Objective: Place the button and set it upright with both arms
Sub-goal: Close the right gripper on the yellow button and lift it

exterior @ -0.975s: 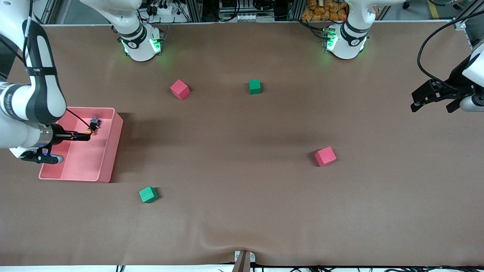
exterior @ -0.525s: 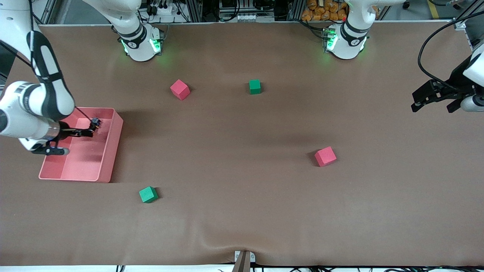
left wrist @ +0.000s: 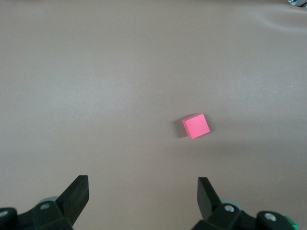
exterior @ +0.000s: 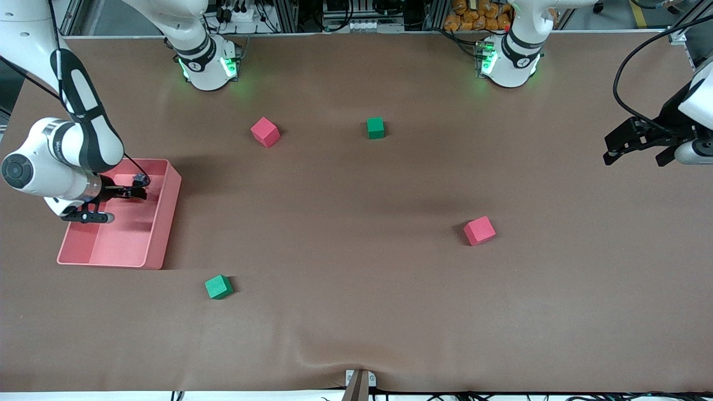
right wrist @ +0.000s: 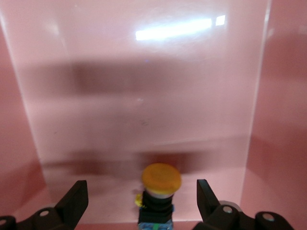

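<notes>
The button's black body (right wrist: pixel 156 206) is below my right gripper's fingers, so it isn't time to close yet. My right gripper should go lower first, then close on the button.
The button (right wrist: pixel 161 191), an orange cap on a black body, lies on the floor of the pink bin (exterior: pixel 165 223) at the right arm's end of the table. My right gripper (right wrist: pixel 140 187) is down in the bin, open, with one finger on each side of the button and neither touching it. In the front view the button (exterior: pixel 139 180) is a small dark speck just off the right gripper (exterior: pixel 135 193). My left gripper (exterior: pixel 610 149) hangs open and empty over the left arm's end of the table, and the left arm waits.
Two red cubes (exterior: pixel 264 132) (exterior: pixel 479 230) and two green cubes (exterior: pixel 375 127) (exterior: pixel 218 287) lie scattered on the brown mat. The left wrist view shows a red cube (left wrist: pixel 196 126) on bare mat beyond the open left gripper (left wrist: pixel 142 180).
The right arm's wrist has moved down into the bin, and its gripper has shifted slightly toward the button. The left arm has barely moved.
</notes>
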Controlling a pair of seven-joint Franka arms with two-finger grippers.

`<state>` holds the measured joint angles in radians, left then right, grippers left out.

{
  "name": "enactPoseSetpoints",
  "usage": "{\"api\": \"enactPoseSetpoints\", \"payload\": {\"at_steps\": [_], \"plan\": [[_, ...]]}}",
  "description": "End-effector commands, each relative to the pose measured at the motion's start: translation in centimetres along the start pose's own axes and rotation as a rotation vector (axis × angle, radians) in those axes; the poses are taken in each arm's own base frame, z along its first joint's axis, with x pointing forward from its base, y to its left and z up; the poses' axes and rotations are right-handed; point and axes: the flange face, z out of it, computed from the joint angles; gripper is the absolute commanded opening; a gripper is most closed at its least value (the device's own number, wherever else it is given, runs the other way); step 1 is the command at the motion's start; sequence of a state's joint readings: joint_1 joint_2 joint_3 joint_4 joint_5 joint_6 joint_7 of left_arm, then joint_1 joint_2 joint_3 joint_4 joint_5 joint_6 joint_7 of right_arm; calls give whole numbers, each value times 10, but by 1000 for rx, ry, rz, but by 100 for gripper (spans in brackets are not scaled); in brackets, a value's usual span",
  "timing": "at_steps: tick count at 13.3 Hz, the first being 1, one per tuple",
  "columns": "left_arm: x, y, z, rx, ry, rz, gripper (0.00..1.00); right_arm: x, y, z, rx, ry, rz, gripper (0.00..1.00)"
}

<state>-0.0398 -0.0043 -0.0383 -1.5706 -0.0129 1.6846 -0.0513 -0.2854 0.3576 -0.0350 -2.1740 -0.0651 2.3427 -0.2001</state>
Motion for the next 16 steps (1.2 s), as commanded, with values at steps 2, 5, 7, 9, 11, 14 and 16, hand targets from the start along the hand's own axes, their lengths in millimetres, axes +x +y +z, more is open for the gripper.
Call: {"api": "enactPoseSetpoints", "payload": {"at_steps": [2, 5, 7, 9, 11, 14, 16], "plan": [[0, 2, -4, 15, -4, 2, 100, -8, 21, 24, 4, 7, -22, 100], [0, 2, -5, 15, -2, -1, 100, -14, 22, 32, 11, -11, -21, 100], [0, 4, -5, 15, -3, 2, 100, -16, 20, 36, 16, -23, -22, 84], [0, 4, -3, 15, -6, 1, 100, -17, 20, 37, 19, -29, -18, 40], [0, 4, -3, 15, -6, 1, 100, -17, 20, 37, 21, -32, -17, 13], [0, 4, -3, 15, -6, 2, 100, -16, 19, 36, 20, -30, -20, 0], [0, 4, -4, 15, -4, 4, 100, -14, 18, 28, 16, -18, -28, 0]]}}
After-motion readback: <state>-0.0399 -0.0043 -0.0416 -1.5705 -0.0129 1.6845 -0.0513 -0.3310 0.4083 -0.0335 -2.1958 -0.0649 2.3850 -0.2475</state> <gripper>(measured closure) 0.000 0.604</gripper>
